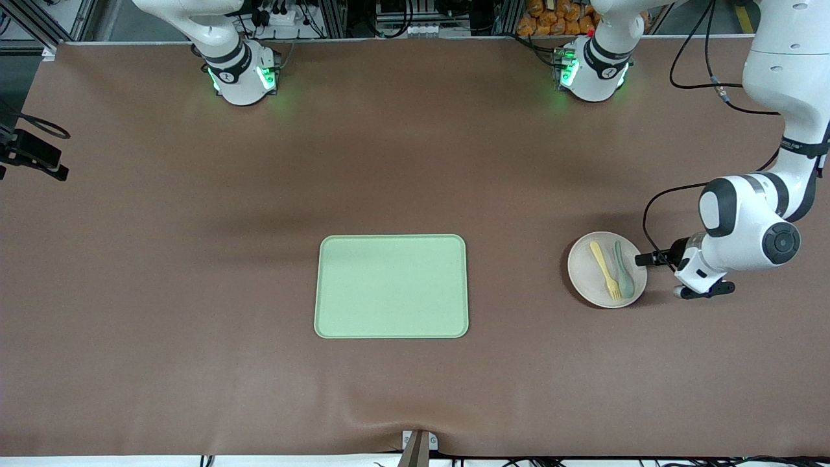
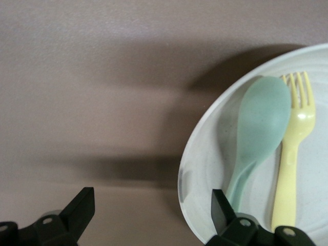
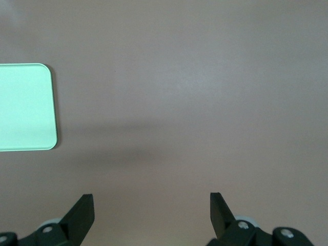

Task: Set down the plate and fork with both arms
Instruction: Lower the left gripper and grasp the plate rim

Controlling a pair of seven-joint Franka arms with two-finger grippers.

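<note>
My left gripper pinches the off-white plate by its rim (image 1: pixel 640 260) beside the grey-green spoon's handle next. Then it sets the plate on the tray (image 1: pixel 390 285).
The off-white plate (image 1: pixel 585 272) lies on the table toward the left arm's end, beside the tray. On it lie the pale-yellow fork (image 1: pixel 605 269) and a grey-green spoon (image 1: pixel 624 272), side by side. My left gripper (image 1: pixel 643 259) is low at the plate's edge on the left arm's side. In the left wrist view the left gripper (image 2: pixel 151 207) is open, one finger over the plate's rim (image 2: pixel 190 179) and the other over bare table; the fork (image 2: pixel 292 148) and spoon (image 2: pixel 261 123) show there. My right gripper (image 3: pixel 151 205) is open and empty above bare table.
A rectangular light-green tray (image 1: pixel 391 286) lies at the table's middle; its corner shows in the right wrist view (image 3: pixel 25 107). The right arm's hand is at the left edge of the front view. A brown cloth covers the table.
</note>
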